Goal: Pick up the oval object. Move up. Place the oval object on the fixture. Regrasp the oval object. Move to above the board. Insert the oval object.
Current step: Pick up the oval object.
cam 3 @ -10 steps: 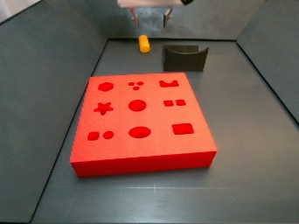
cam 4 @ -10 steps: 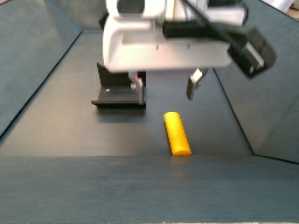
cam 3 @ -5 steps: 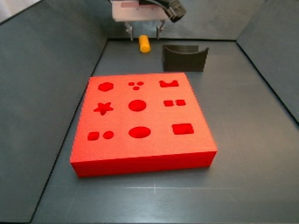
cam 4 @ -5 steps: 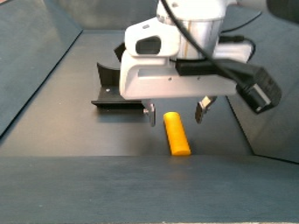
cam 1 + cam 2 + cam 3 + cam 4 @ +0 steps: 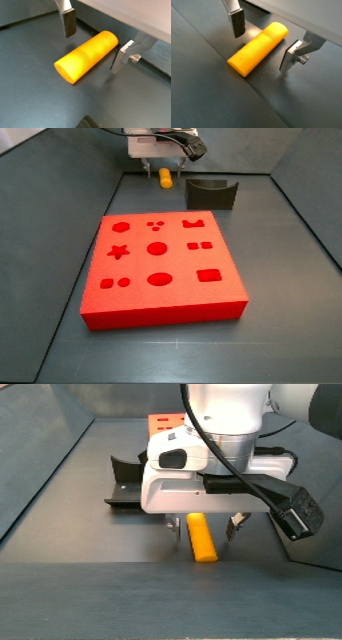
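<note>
I should grab its long sides next, so my gripper can set the oval object on the dark fixture.
A yellow-orange peg with flat ends is lying flat on the dark floor; it shows in both wrist views and in both side views. My gripper is open and lowered astride the peg, with one finger on each long side and small gaps to both. The same open stance shows at the gripper. The dark fixture stands next to the peg. The red board with shaped recesses lies in the middle of the floor.
Grey walls enclose the floor on the sides in both side views, and the peg lies close to one end wall. The fixture stands a short way from the gripper body.
My gripper has come down from above the floor and moved over the peg, so its open fingers now straddle it. The peg, fixture and board have not moved.
</note>
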